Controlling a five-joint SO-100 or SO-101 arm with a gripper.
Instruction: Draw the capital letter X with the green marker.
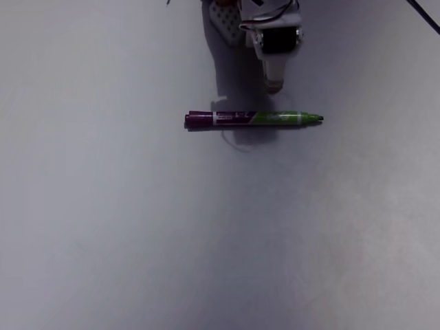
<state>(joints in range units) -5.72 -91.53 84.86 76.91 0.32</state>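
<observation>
My gripper will reach the marker and grab it by its green body. The marker's inked nib will stay free to draw the capital letter X.
The green marker lies flat on the white surface in the fixed view, running left to right. Its dark purple rear end is on the left, with a white label band beside it. The bright green front half and small tip point right. My white gripper comes in from the top edge and hovers just behind the marker's green half. Its jaws are spread apart, with one finger close to the marker and the other finger farther back. It holds nothing and is not touching the marker.
The white drawing surface fills the view. A faint curved shadow of the gripper's wire shows just in front of the marker. A dark cable crosses the top right corner.
</observation>
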